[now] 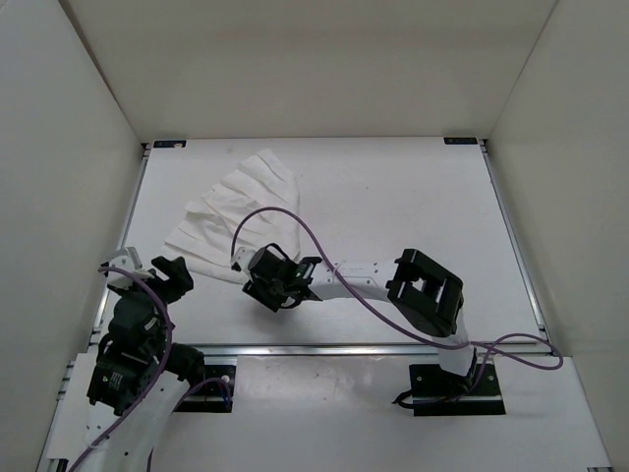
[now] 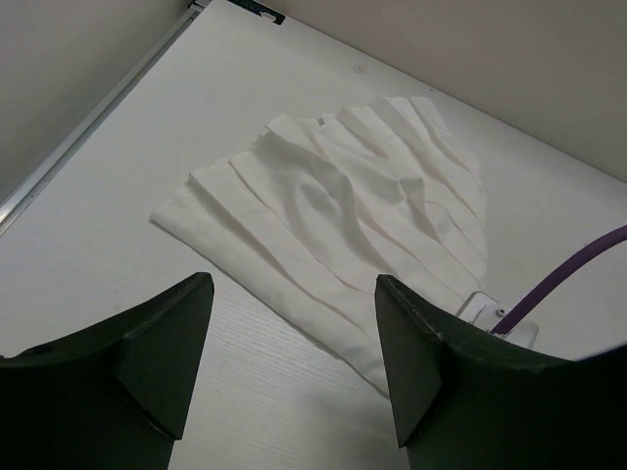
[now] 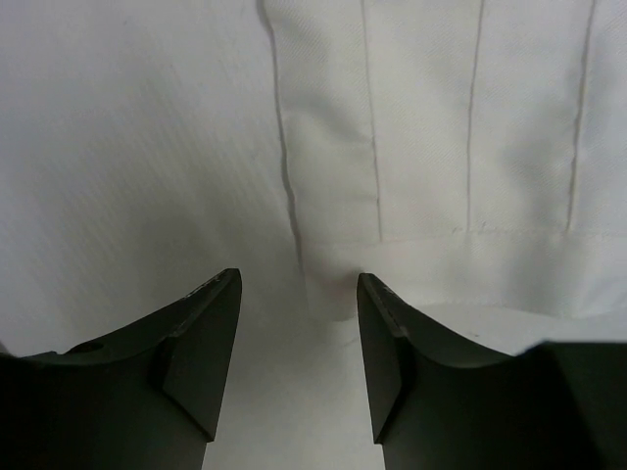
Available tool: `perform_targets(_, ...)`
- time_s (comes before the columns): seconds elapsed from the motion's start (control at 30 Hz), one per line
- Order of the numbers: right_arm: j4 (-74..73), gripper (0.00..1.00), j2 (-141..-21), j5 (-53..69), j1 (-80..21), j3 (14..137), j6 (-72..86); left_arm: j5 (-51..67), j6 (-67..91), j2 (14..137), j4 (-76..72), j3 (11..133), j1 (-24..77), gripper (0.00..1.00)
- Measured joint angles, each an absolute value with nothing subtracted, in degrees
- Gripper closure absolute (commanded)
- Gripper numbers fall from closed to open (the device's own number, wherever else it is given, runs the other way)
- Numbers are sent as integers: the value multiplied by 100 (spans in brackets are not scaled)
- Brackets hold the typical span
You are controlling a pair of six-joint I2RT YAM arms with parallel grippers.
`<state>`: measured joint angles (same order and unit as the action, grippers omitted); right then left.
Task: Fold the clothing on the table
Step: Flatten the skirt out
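The clothing's other edges need to stay free to be spread straight for folding, so I need to pinch the clothing's near corner (image 1: 245,282) (image 3: 330,300) with my right gripper.
The clothing (image 1: 236,211) is a white pleated piece lying spread flat on the left half of the table (image 1: 413,197). My right gripper (image 1: 267,287) hangs low over its near right corner. In the right wrist view that gripper (image 3: 298,279) is open, and the corner of the clothing (image 3: 431,127) lies on the table between the fingertips, unpinched. My left gripper (image 1: 169,273) sits by the table's near left edge. It is open and empty (image 2: 292,284), just short of the near edge of the clothing (image 2: 343,206).
White enclosure walls (image 1: 59,147) surround the table. A metal rail (image 1: 126,231) runs along its left side, with black brackets (image 1: 169,144) at the far corners. A purple cable (image 1: 314,241) loops from the right wrist over the clothing and shows beside the left gripper (image 2: 568,274).
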<state>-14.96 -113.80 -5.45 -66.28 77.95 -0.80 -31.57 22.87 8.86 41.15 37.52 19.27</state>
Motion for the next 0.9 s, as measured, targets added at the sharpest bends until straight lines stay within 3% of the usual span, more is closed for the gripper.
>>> perform_targets(0.1, -1380, 45, -11550, -622, -6589, 7955, -187, -3247, 2329, 799, 4145, 3750, 1927, 22)
perform_targets(0.27, -1280, 46, -11845, -493, -6464, 8145, -193, -3352, 2362, 749, 4165, 3752, 1925, 22)
perform_targets(0.33, -1256, 57, -11854, -355, -6388, 8145, -145, -3387, 2377, 742, 4163, 3752, 1925, 23)
perform_targets(0.37, -1253, 78, -11854, -301, -6357, 8141, -145, -3402, 2388, 729, 4165, 3752, 1925, 24)
perform_targets(0.43, -1205, 100, -11854, -196, -6302, 8121, -58, -3446, 2421, 694, 4171, 3750, 1922, 30)
perform_targets(0.53, -1194, 100, -11865, 126, -6156, 8160, 154, -3546, 2508, 569, 4219, 3752, 1920, 49)
perform_targets(0.6, -1387, 100, -12011, 425, -6025, 8460, 296, -3645, 2591, 464, 4272, 3760, 1898, 51)
perform_targets(0.8, -2060, 100, -13021, 1433, -5527, 11122, 952, -3870, 2749, 266, 4355, 3833, 1855, 51)
perform_targets(0.9, -1520, 100, -12180, 1634, -5146, 10689, 1511, -3887, 2768, 266, 4355, 3837, 1850, 50)
